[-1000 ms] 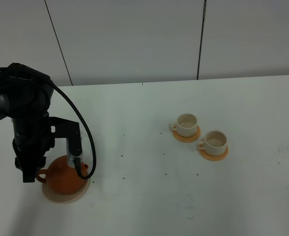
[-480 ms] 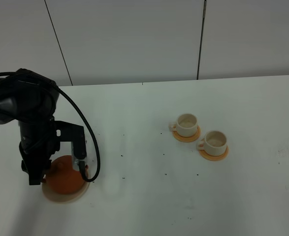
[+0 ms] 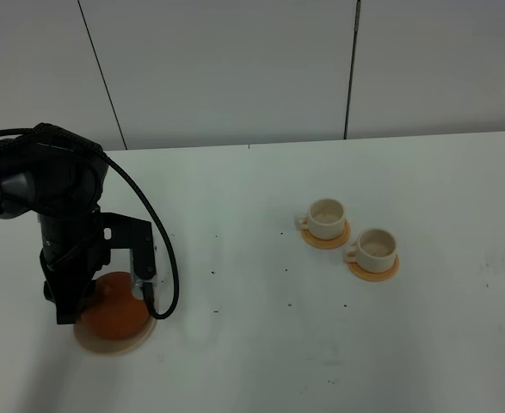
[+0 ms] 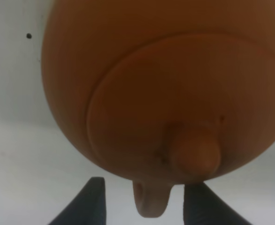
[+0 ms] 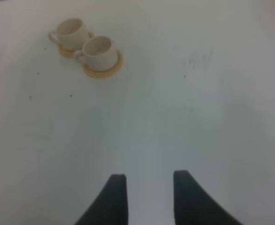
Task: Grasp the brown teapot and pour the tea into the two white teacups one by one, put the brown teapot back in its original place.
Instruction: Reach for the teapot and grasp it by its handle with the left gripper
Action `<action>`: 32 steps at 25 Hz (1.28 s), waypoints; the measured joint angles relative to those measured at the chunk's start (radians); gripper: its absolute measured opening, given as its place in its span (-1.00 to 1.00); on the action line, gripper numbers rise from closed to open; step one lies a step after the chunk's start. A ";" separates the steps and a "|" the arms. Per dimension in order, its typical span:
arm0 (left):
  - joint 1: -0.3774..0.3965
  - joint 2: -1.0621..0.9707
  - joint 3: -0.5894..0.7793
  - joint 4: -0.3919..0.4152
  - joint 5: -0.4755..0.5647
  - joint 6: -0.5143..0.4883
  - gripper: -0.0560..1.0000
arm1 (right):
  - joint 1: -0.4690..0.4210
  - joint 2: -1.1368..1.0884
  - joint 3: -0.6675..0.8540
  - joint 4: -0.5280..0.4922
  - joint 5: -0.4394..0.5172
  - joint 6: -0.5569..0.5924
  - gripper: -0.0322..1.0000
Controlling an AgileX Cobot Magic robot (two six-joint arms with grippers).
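The brown teapot [image 4: 142, 84] would be caught if my left gripper closed, and it should close now, because its fingers stand beside the teapot's handle.
The brown teapot [image 3: 119, 317] sits on its original place, a pale tan coaster [image 3: 107, 347], at the table's front left. My left gripper [image 3: 64, 311] hangs over the pot's left side. In the left wrist view the teapot [image 4: 142, 84] fills the picture, and its loop handle [image 4: 150, 202] lies between the dark fingertips [image 4: 91, 202] with a gap on each side; the left gripper [image 4: 144, 205] is open. The two white teacups [image 3: 327, 218] [image 3: 378, 248] stand on orange saucers at mid-right. Over bare table the right gripper [image 5: 149, 197] is open with nothing in it. The tea is hidden.
The cups [image 5: 72, 32] [image 5: 100, 50] show far off in the right wrist view. A black cable [image 3: 162, 249] loops from the left arm beside the teapot. Small dark specks dot the white table [image 3: 252, 284]. A pale wall runs behind the table's far edge.
The left arm has shifted slightly right and come down over the teapot, now hiding its handle in the high view. Teapot and cups have stayed where they were.
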 joint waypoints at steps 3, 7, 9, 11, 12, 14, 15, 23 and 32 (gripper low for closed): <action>0.000 0.000 0.000 0.000 -0.001 0.001 -0.06 | 0.000 0.000 0.000 0.000 0.000 0.000 -0.47; 0.000 0.000 0.000 -0.003 0.000 0.002 -0.12 | 0.000 0.000 0.000 0.000 0.000 0.000 -0.47; 0.000 0.000 0.000 -0.005 0.001 0.005 -0.18 | 0.000 0.000 0.000 0.000 0.000 0.000 -0.47; 0.000 0.000 0.000 -0.012 0.003 0.009 -0.23 | 0.000 0.000 0.000 0.000 0.000 0.000 -0.47; 0.000 0.000 0.000 -0.013 0.004 0.009 -0.26 | 0.000 0.000 0.000 0.000 0.000 0.000 -0.47; 0.000 0.001 0.000 -0.015 0.006 0.011 -0.33 | 0.000 0.000 0.000 0.000 0.000 0.000 -0.47; 0.000 0.003 0.000 -0.015 0.007 0.011 -0.36 | 0.000 0.000 0.000 0.000 0.000 0.000 -0.47; 0.000 0.010 -0.002 -0.012 0.012 0.015 -0.44 | 0.000 0.000 0.000 0.000 0.000 0.000 -0.47; 0.000 0.010 -0.004 -0.012 0.012 0.034 -0.49 | 0.000 0.000 0.000 0.000 0.000 0.000 -0.47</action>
